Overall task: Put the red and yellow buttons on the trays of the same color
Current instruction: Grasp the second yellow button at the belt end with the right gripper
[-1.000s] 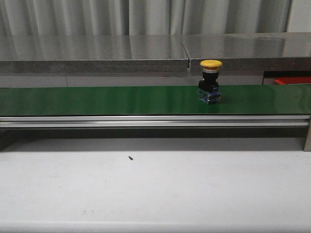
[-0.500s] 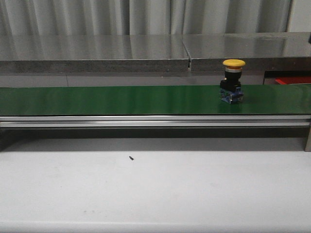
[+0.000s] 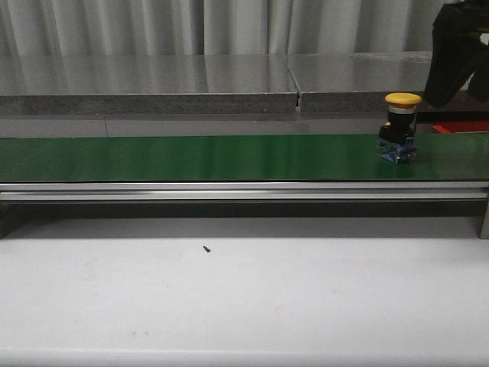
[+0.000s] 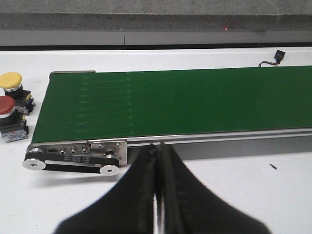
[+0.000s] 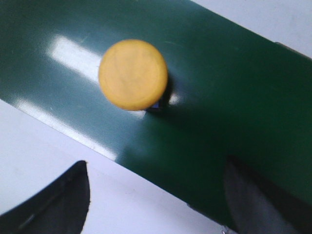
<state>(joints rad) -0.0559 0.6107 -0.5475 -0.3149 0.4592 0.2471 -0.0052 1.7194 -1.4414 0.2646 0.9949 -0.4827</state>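
The robot's right gripper isn't ready to close and should first move about 4 cm across, toward the yellow button, and about 2 cm down. It would miss if it closed now, because the yellow cap is ahead of the fingers.
A yellow button on a black and blue base stands upright on the green belt, near its right end. My right arm hangs just above and to the right of it. In the right wrist view the yellow cap lies ahead of my open right gripper, with nothing between the fingers. My left gripper is shut and empty, in front of the belt's other end. A second yellow button and a red button stand on the white table beside that end. A red tray's edge shows behind the belt. The yellow tray is out of view.
The belt's metal rail runs along its front edge, with a roller bracket at the left end. A white table lies in front. A grey ledge and a curtain stand behind the belt.
The yellow button has travelled to the right along the belt. My right arm has come into the front view at the top right, above the button.
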